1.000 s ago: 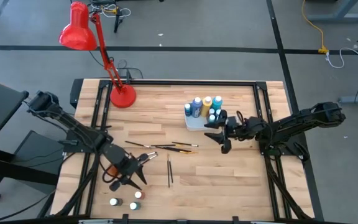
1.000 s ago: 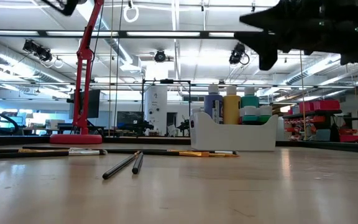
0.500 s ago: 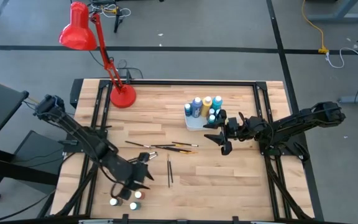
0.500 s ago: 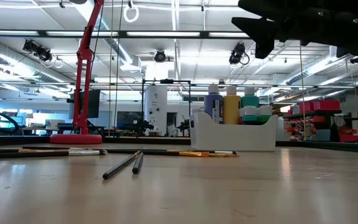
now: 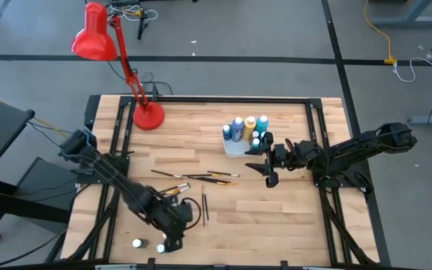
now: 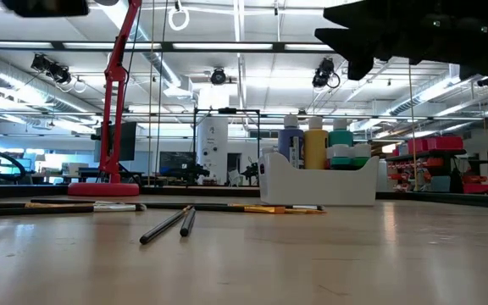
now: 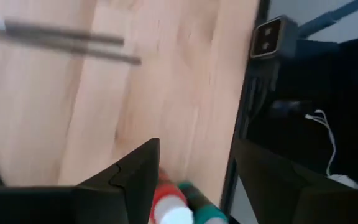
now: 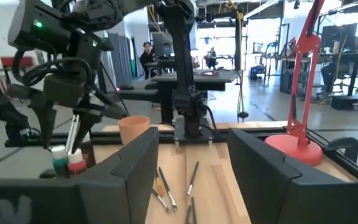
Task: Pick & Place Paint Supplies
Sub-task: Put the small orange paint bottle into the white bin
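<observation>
I should grab the red bottle by its cap (image 7: 174,213) next with my left gripper. It then needs to go in the white tray.
My left gripper (image 5: 172,238) (image 7: 194,180) hangs open, tilted down, over the bottles at the table's near edge. A red bottle (image 7: 166,204) and a teal bottle (image 7: 202,210) stand on the table and show between its fingers, which do not touch them. Two more bottles (image 5: 137,244) (image 5: 160,247) stand just left of it. Thin brushes (image 5: 197,177) lie in a row mid-table, and two more brushes (image 5: 205,207) lie nearer. My right gripper (image 5: 268,174) hovers open above the table beside the white tray (image 5: 233,150), which holds several bottles (image 5: 248,126).
A red desk lamp (image 5: 147,116) stands at the far left. An orange cup (image 8: 134,127) stands on the table's left part, behind my left arm. A black frame (image 5: 201,99) runs round the table. Bare wood lies between the brushes and the right edge.
My left gripper has swung from beside the orange cup toward the table's near edge and a little right, ending over the bottles there. It has rolled about its own axis and tipped further down. My right arm has stayed where it was.
</observation>
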Action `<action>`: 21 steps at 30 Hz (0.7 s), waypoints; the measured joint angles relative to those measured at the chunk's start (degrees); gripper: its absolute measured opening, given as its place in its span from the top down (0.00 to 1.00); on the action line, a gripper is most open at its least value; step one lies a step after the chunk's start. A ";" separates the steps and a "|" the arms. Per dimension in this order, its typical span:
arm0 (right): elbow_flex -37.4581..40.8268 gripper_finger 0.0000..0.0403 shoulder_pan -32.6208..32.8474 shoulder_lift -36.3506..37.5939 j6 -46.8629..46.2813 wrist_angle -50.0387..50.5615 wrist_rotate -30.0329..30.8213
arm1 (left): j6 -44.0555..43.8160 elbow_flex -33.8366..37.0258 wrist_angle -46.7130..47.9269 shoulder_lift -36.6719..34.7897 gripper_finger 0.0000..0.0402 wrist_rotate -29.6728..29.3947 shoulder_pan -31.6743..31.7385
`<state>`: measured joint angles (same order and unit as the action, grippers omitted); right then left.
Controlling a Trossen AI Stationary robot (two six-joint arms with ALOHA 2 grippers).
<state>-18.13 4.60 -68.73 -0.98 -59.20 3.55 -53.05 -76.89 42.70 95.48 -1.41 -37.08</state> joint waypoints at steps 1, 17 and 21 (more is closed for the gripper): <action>0.00 0.51 0.00 0.00 0.78 0.13 -0.02 | -1.72 -0.01 1.13 0.35 0.45 0.46 -0.11; 0.00 0.51 -0.01 0.00 11.53 0.43 0.00 | -10.83 0.26 7.18 2.27 0.45 2.23 -4.39; 0.04 0.51 -0.02 0.00 10.66 1.04 0.00 | -10.76 0.19 7.37 2.76 0.45 0.33 -5.12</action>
<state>-18.09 4.58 -68.73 9.68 -58.16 3.55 -63.81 -76.70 50.07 98.25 -1.08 -42.20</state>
